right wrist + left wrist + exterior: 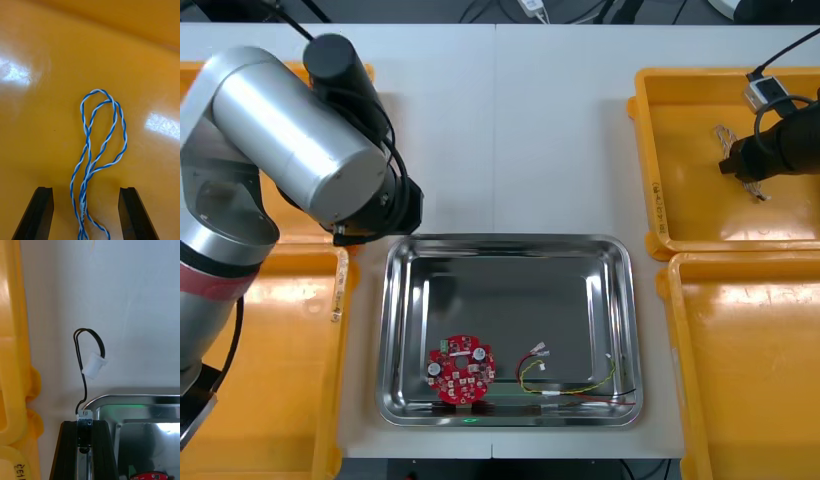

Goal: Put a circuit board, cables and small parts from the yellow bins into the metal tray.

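My right gripper should next grab the twisted cable by its gathered parts to put it into the metal tray, as its loops spread slack and wide over the yellow bin's bottom.
My left gripper point(84, 423) is shut on a small black and metal part on a black cable point(80, 363) with a white connector point(93, 365). It hangs just outside the far left corner of the metal tray point(510, 241). In the tray lie a round red circuit board point(462, 372) and a red and yellow cable point(572, 385). My right gripper point(85, 190) stands open low over the floor of the far right yellow bin point(685, 150). A twisted blue and white cable point(101, 131) lies looped on the bin floor, its strands running between the two fingers. In the front view the right gripper point(732, 165) is near that bin's middle.
The near right yellow bin point(740, 360) looks bare. The left arm covers much of the left yellow bins point(275, 400). Bare table lies beyond the tray's far rim point(112, 400). The left bin's wall point(11, 352) stands close beside the left gripper.
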You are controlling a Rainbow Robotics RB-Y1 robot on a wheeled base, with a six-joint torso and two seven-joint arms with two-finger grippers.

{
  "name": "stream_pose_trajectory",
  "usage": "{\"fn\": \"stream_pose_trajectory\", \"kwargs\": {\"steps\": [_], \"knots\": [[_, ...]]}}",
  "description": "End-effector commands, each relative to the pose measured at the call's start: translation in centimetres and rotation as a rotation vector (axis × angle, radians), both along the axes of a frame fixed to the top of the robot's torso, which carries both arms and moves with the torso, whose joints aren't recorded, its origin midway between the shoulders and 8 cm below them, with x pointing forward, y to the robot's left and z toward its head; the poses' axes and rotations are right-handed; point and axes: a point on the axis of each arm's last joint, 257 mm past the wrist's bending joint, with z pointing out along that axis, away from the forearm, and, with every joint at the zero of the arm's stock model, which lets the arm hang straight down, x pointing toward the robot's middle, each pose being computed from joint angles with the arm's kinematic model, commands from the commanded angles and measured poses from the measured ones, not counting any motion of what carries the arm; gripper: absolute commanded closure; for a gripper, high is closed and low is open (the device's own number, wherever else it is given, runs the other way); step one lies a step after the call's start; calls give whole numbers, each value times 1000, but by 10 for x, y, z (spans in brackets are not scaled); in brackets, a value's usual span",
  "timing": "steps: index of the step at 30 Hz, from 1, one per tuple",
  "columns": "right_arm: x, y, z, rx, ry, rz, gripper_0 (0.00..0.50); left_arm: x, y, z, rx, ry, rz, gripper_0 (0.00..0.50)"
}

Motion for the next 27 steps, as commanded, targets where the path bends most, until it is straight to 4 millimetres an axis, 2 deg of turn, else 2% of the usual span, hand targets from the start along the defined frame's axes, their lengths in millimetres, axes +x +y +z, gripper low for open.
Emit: {"fn": "stream_pose_trajectory", "kwargs": {"steps": [1, 9, 24, 25, 26, 27], "knots": [[0, 12, -7, -20, -10, 46, 0, -13, -21, -14, -30, -1, 13, 498], [3, 17, -13, -8, -27, 41, 0, -18, -52, -34, -95, -25, 30, 498], [-2, 17, -26, 9, -19, 39, 0, -36, -73, -71, -141, -15, 35, 495], [-3, 18, -27, 12, -16, 40, 24, -36, -74, -72, -143, -13, 35, 496], [-3, 17, -27, 11, -16, 39, 84, -39, -76, -74, -142, -10, 35, 495], [-3, 18, -27, 12, -16, 40, 173, -40, -77, -76, -141, -9, 35, 495]]}}
